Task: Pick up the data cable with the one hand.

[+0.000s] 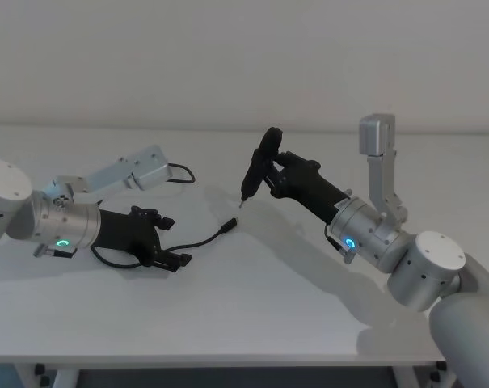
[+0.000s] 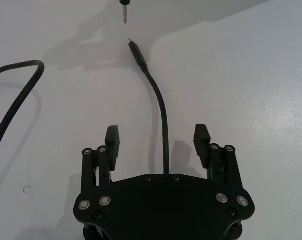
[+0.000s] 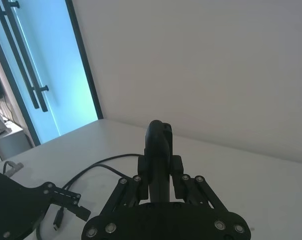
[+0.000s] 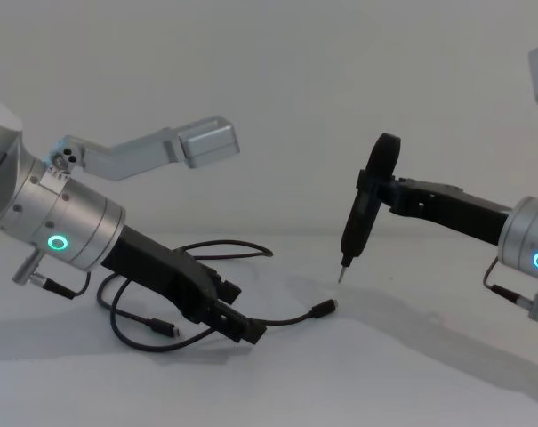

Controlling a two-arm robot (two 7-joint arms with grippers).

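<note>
The left gripper grabs the cable by the cord behind that plug (image 4: pixel 276 322) next, since the tool's metal tip (image 4: pixel 342 275) hangs close above the plug.
The data cable (image 1: pixel 202 238) lies loosely looped on the white table (image 1: pixel 292 307), with one slim plug (image 1: pixel 228 225) pointing toward the middle. My left gripper (image 1: pixel 171 241) is low over the table and open. In the left wrist view the cable (image 2: pixel 160 107) runs straight between its two spread fingers (image 2: pixel 112 137), touching neither. From the chest the left gripper (image 4: pixel 242 313) sits over the cable (image 4: pixel 291 318) just behind the plug (image 4: pixel 325 308). My right gripper (image 1: pixel 274 172) hovers to the right, shut on a slender black tool (image 1: pixel 255 166) whose metal tip points down above the plug.
More of the cable loops behind and under the left arm (image 4: pixel 135 334), with a second plug (image 4: pixel 166 330) there. The table's front edge (image 1: pixel 228 356) runs close to me. A glass door (image 3: pixel 36 75) stands off to one side of the room.
</note>
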